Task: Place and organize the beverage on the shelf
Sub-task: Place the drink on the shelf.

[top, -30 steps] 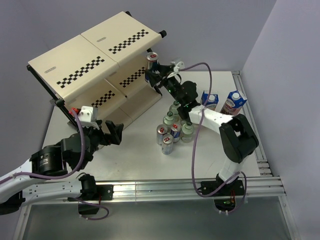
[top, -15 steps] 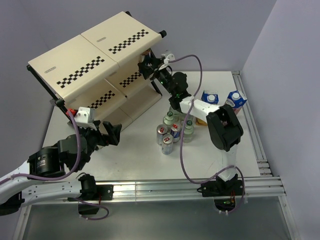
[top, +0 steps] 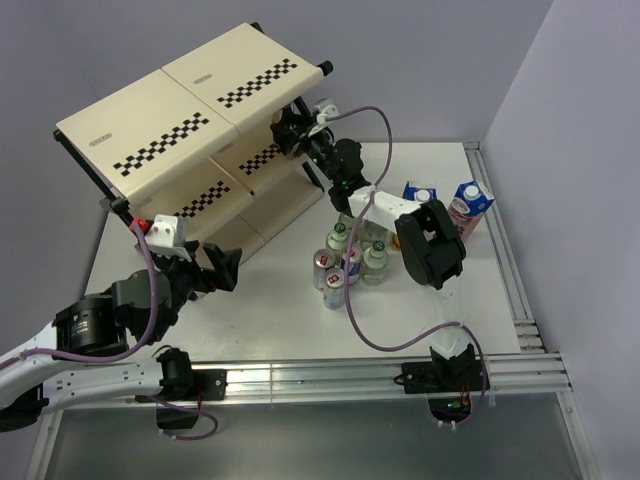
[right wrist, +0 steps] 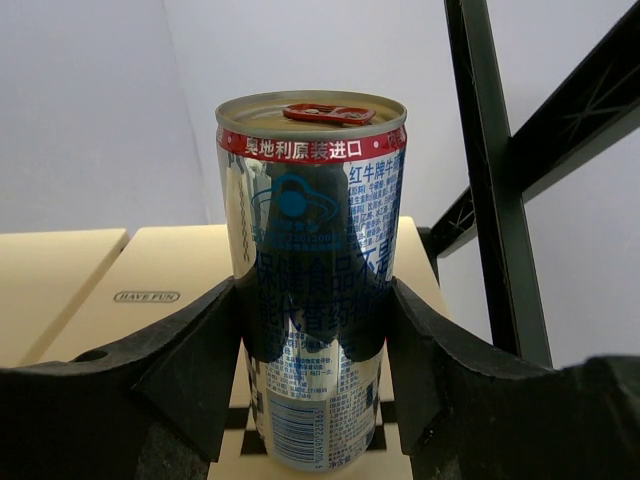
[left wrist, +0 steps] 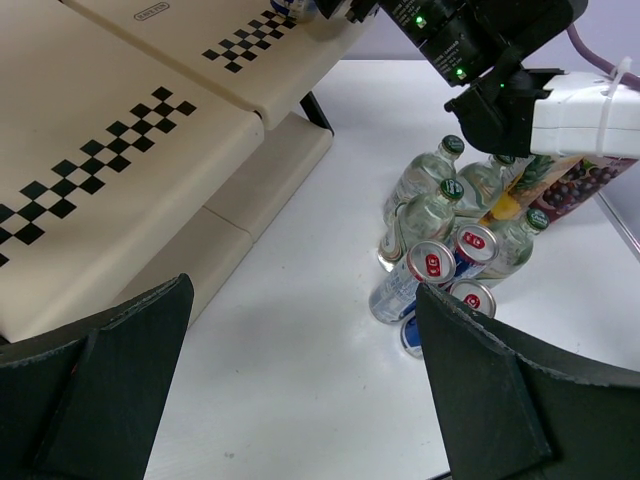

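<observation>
My right gripper is ready to open: the can is upright, its base is over the flat cream panel and clear of the black tubes, so the can would stand.
The shelf (top: 180, 110) stands at the far left and fills the left of the left wrist view (left wrist: 120, 130). My right gripper (top: 288, 130) reaches under its top tier at the right end and is shut on an upright blue-silver-red can (right wrist: 312, 250). The right wrist view shows the gripper (right wrist: 312, 330) with a cream shelf panel (right wrist: 100, 290) behind the can. Three cans (top: 335, 275) and several clear bottles (top: 375, 262) stand clustered mid-table. Two cartons (top: 468, 205) stand to their right. My left gripper (top: 215, 268) is open and empty in front of the shelf, left of the cluster (left wrist: 430, 265).
The shelf's black frame tubes (right wrist: 490, 180) stand just right of the held can. The right arm's forearm (top: 385, 205) stretches over the bottles. Aluminium rails (top: 505, 260) edge the table on the right, and another runs along the front.
My right gripper has carried the can left and farther in, from beside the shelf's right end to under its top tier. The left arm has barely shifted.
</observation>
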{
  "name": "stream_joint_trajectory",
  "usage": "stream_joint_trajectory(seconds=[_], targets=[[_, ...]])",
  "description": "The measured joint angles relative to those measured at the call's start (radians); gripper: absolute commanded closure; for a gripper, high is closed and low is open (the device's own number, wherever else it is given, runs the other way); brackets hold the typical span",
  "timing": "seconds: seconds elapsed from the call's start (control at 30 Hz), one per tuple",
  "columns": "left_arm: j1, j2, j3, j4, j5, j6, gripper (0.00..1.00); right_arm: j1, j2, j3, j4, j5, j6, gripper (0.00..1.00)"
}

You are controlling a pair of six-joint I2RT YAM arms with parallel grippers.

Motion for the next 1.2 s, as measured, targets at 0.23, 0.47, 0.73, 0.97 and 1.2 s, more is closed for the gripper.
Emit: stream_joint_trajectory(seconds=[0.23,0.47,0.73,0.97,1.2], targets=[[0.006,0.0,-0.012,0.001,0.003,0.011,0.01,-0.003,0.021,0.022,0.009,-0.009,-0.008,0.92],[0.015,0.0,-0.013,0.001,0.015,0.017,0.01,-0.004,0.025,0.04,-0.02,-0.025,-0.036,0.35],[0.025,0.0,-0.013,0.001,0.027,0.02,0.0,-0.005,0.022,0.036,-0.017,-0.035,-0.044,0.15],[0.036,0.0,-0.013,0.008,0.038,0.021,0.01,-0.006,-0.01,-0.014,-0.018,-0.043,-0.045,0.12],[0.058,0.012,-0.013,0.023,0.055,0.023,0.01,-0.006,-0.129,-0.13,-0.023,-0.03,-0.042,0.0]])
